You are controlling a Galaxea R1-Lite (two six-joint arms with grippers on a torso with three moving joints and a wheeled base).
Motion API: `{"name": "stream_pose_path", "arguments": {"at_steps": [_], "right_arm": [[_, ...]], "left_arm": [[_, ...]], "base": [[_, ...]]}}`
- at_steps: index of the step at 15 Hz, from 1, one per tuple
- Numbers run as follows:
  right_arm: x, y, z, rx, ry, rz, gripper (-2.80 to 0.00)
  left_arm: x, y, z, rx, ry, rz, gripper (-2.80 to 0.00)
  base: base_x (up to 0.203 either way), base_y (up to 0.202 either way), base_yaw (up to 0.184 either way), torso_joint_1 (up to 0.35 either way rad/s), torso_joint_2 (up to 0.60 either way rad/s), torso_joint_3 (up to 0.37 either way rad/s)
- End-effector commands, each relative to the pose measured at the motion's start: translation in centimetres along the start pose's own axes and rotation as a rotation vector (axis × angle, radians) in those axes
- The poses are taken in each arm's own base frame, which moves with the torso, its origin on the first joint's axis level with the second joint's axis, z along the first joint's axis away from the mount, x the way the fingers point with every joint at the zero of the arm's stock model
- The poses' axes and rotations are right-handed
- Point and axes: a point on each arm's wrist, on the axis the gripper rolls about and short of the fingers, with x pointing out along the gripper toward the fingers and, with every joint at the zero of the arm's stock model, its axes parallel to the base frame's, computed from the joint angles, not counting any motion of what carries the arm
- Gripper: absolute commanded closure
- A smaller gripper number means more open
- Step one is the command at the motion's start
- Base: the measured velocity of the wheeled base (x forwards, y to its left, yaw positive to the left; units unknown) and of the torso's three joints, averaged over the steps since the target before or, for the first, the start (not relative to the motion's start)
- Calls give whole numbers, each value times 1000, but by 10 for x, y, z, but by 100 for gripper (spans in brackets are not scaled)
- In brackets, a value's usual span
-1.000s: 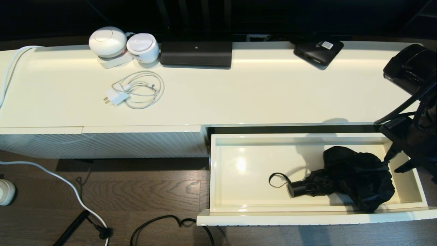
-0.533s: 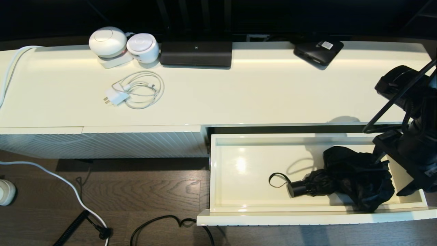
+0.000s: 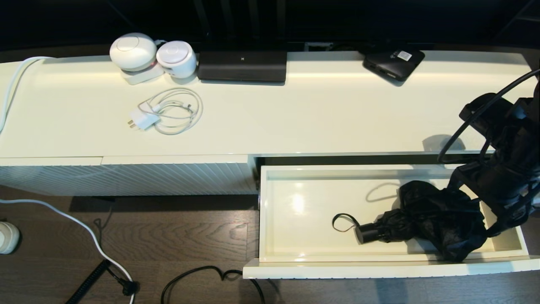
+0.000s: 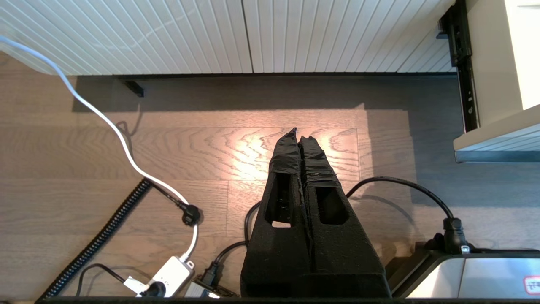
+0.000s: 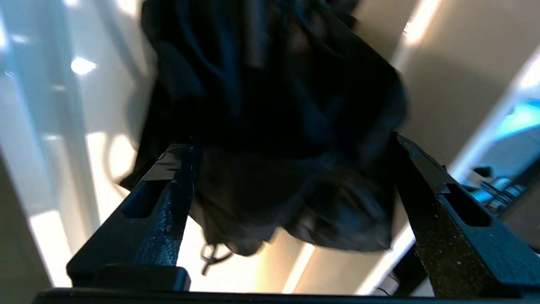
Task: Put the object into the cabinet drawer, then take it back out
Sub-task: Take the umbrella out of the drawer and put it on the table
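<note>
My right gripper next needs to grab the umbrella by the baggy fabric end opposite its handle, to take the umbrella back out of the drawer.
The black folding umbrella lies in the right half of the open cream drawer. Its short handle and thin loop point left. My right gripper reaches down at the drawer's right end, over the baggy fabric. In the right wrist view this gripper is open, one finger on each side of the umbrella's fabric. I cannot tell whether the fingers touch the cloth. My left gripper hangs shut and empty over the wooden floor, left of the drawer's corner.
On the cabinet top stand two white round devices, a black rectangular device, a flat black box with a sticker and a coiled white charger. A ribbed panel lies left of the drawer. Cables trail on the floor.
My right arm has come down and leftwards from the cabinet's right end to the umbrella's fabric. The umbrella and the drawer have stayed where they were.
</note>
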Motion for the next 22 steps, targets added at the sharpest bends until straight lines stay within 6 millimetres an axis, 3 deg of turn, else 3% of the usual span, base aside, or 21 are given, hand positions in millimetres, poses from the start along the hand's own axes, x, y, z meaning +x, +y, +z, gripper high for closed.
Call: {"name": "stream_pose_path", "arguments": {"at_steps": [1,8,11,16,22], "right_arm": [[13,5,4,17,-2,-17,-280],[23,13,4,28,49,3,-280],[44,18,12,61,94,-21,-280],[61,20,23,93,106,-25,-280],[65,21,28,104,107,-25,-280]], "left_arm": [[0,0,0,0,-1,0,0],[0,0,0,0,0,0,0],[0,0,0,0,-1,1,0],[0,0,0,0,-1,1,0],[0,0,0,0,-1,0,0]], "base": [[0,0,0,0,0,0],[0,0,0,0,0,0],[0,0,0,0,0,0],[0,0,0,0,0,0],[0,0,0,0,0,0]]}}
